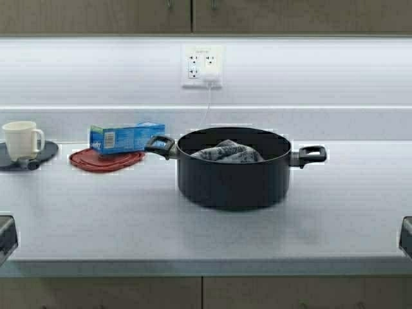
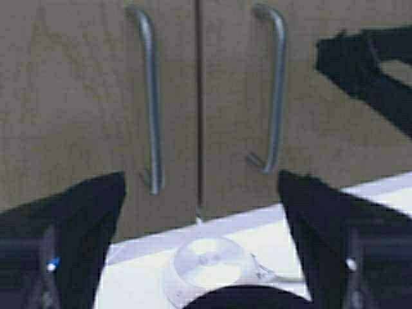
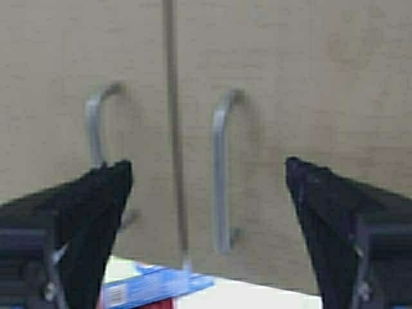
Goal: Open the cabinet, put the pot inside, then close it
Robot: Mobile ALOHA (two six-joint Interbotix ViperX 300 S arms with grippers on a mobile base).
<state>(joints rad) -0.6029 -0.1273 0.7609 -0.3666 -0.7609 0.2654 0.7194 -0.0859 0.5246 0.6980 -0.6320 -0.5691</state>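
Observation:
My left gripper grabs the door above the blue box by its vertical metal bar handle next, to open the cabinet for the pot.
The black pot stands in the middle of the counter with a grey cloth inside; its rim shows in the left wrist view. The cabinet hangs above, both doors shut. My left gripper is open and empty, facing the doors' seam between the two bar handles. My right gripper is open and empty, facing the right door's handle, a short way off it. The right gripper also shows in the left wrist view. Both grippers are above the high view.
A white mug on a dark round mat, a blue box and a red lid lie left of the pot. A wall outlet with a plugged cord is behind it. The counter's front edge is near me.

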